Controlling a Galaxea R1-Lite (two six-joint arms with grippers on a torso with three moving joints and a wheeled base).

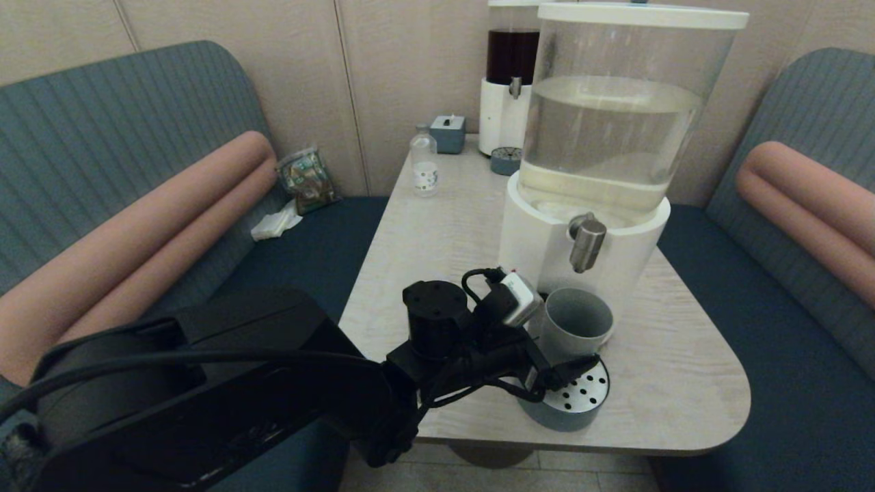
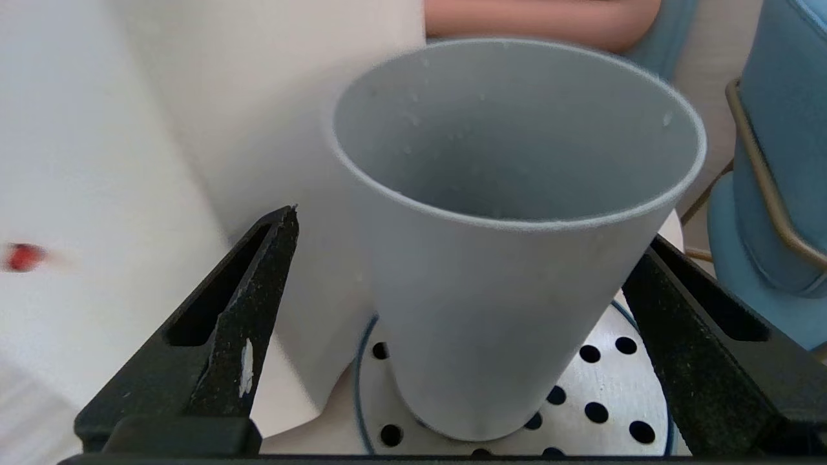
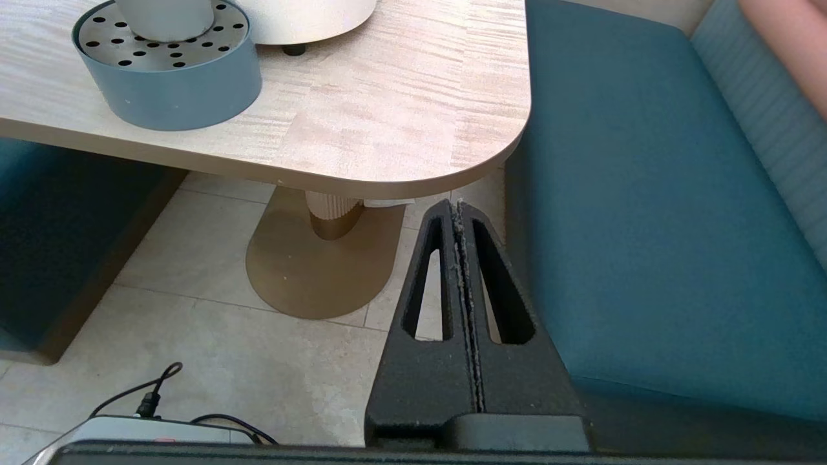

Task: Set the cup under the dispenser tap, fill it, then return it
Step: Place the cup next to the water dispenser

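Observation:
The grey-blue cup has to go back from the drip tray [image 1: 581, 396], so my left gripper should next grip the cup's outer side below its rim [image 1: 567, 343].
The grey-blue cup [image 1: 577, 321] stands upright on a round perforated drip tray [image 1: 581, 396], directly below the brushed-metal dispenser tap [image 1: 586, 242] of the big clear tank [image 1: 615, 123]. My left gripper [image 1: 555, 345] is open around the cup [image 2: 491, 271]. One finger [image 2: 252, 303] stands clear of the wall and the other finger [image 2: 685, 323] is close against it. A few droplets cling inside the cup, and no stream shows from the tap. My right gripper [image 3: 457, 213] is shut on nothing, parked low beside the table's near right corner, with the cup's base [image 3: 165, 13] far off.
Behind the tank stand a dark-liquid dispenser [image 1: 513, 68] with its own small tray [image 1: 506, 160], a clear bottle [image 1: 424, 164] and a tissue box [image 1: 448, 133]. Blue benches [image 1: 772, 328] flank the table [image 1: 683, 383]. The tray [image 3: 168, 90] sits near the table's front edge.

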